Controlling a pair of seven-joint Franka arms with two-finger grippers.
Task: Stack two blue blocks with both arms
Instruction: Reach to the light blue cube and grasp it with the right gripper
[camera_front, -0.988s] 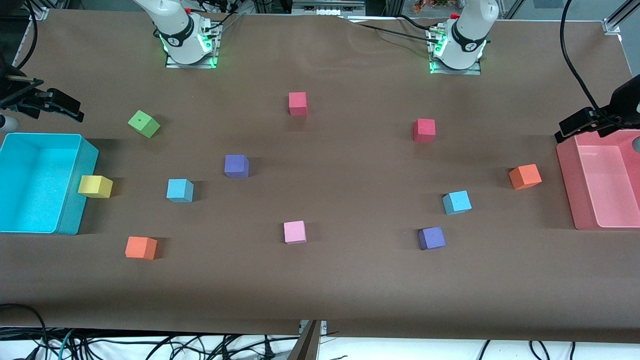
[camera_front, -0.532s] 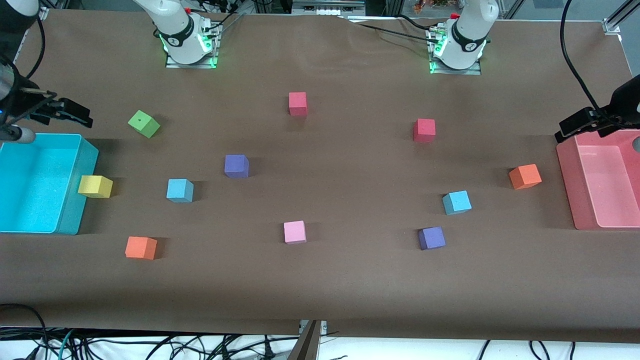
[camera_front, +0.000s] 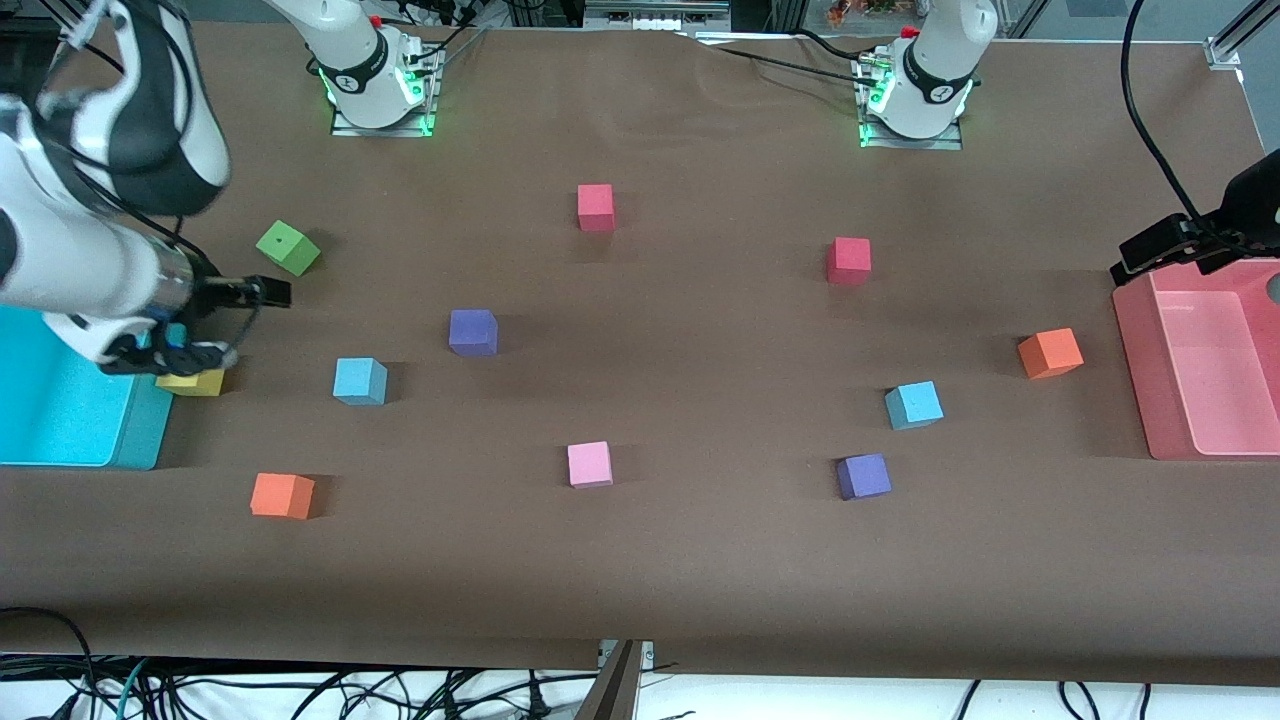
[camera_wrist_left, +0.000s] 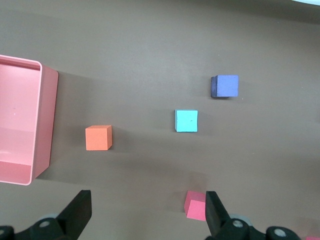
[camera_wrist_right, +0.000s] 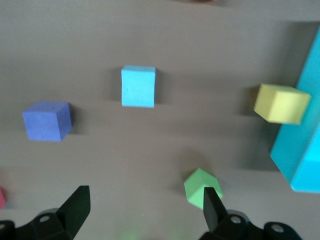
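Note:
The light blue block outward from my right gripper should be grabbed next by its opposite sides with my right gripper, so its top stays free for stacking the other light blue block (camera_front: 914, 406) on it.
Two sky-blue blocks lie apart on the brown table. One blue block (camera_front: 360, 381) lies toward the right arm's end and also shows in the right wrist view (camera_wrist_right: 138, 86). The other blue block (camera_front: 913, 405) lies toward the left arm's end and also shows in the left wrist view (camera_wrist_left: 186, 120). My right gripper (camera_front: 240, 322) is open and empty, up in the air over the table between the green cube and the yellow cube; its wrist view (camera_wrist_right: 145, 207) shows the jaws wide apart. My left gripper (camera_front: 1190, 250) is open and empty over the pink bin's edge, waiting (camera_wrist_left: 147, 212).
A cyan bin (camera_front: 60, 440) stands at the right arm's end and a pink bin (camera_front: 1135, 350) at the left arm's end. A green cube (camera_front: 288, 247), a yellow cube (camera_front: 195, 382), purple cubes (camera_front: 473, 332) (camera_front: 863, 476), orange cubes (camera_front: 282, 495) (camera_front: 1050, 353), red cubes (camera_front: 595, 207) (camera_front: 848, 260) and a pink cube (camera_front: 589, 464) lie scattered.
My right arm has swung in from the table's end over the cyan bin's corner, toward the nearby blue block. The left arm and all cubes have not moved.

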